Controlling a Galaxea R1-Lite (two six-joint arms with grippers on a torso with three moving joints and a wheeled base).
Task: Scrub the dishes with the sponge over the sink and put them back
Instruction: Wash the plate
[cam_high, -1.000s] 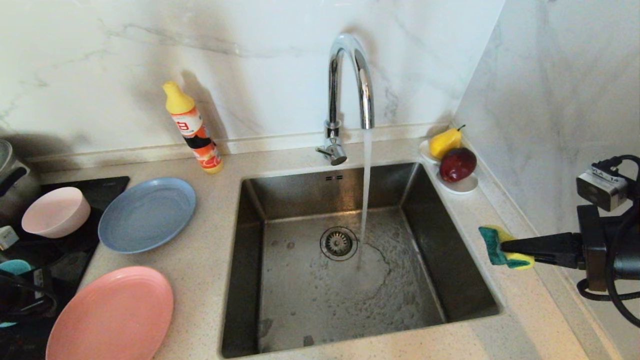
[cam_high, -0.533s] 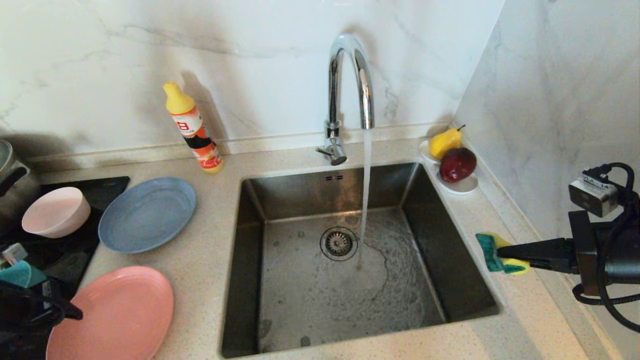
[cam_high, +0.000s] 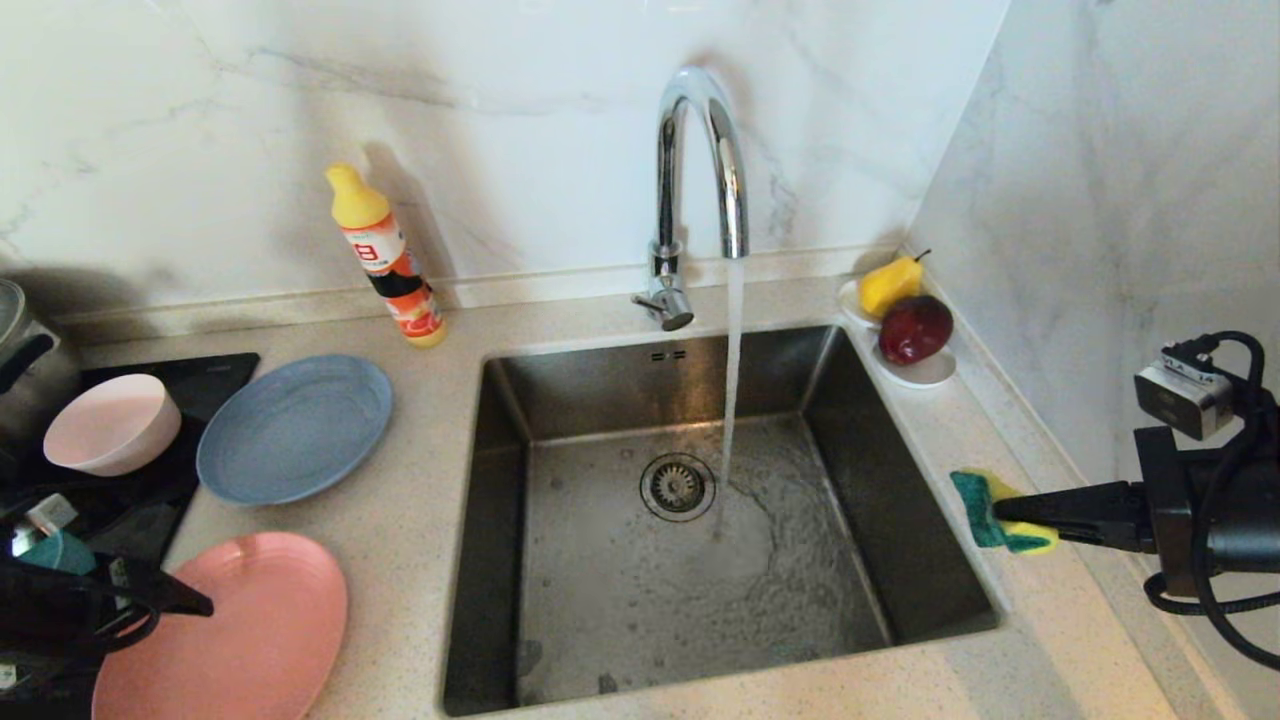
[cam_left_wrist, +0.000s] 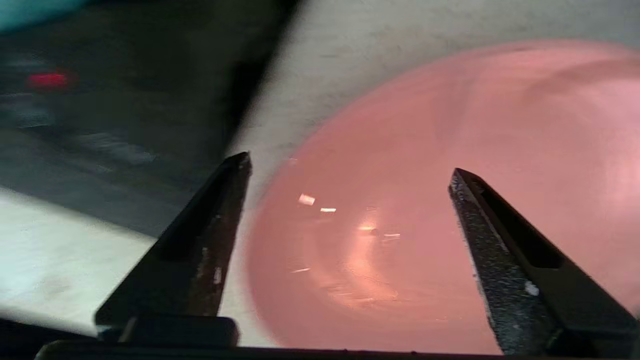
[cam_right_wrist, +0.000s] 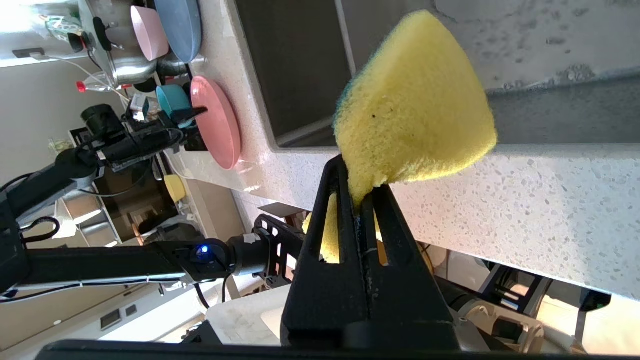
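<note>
The left gripper pinches the salmon-pink plate by its raised rim next, since the plate's broad side spreads wider than the gripper's open fingers.
My left gripper is open at the front left, its fingers spread over the left part of the salmon-pink plate and holding nothing. Behind that arm, a teal bowl shows only in part. A pale pink bowl sits on the cooktop and a blue-grey plate lies on the counter left of the sink. My right gripper is shut on the yellow and green sponge, held above the counter at the sink's right rim. The sponge bulges out past the pinched fingertips.
Water runs from the chrome tap into the basin beside the drain strainer. A detergent bottle stands at the back wall. A white fruit dish sits at the back right corner. A black cooktop and a pot are at the far left.
My left gripper has opened and moved right, out over the salmon-pink plate. The right gripper with the sponge has sunk slightly and kept its grip.
</note>
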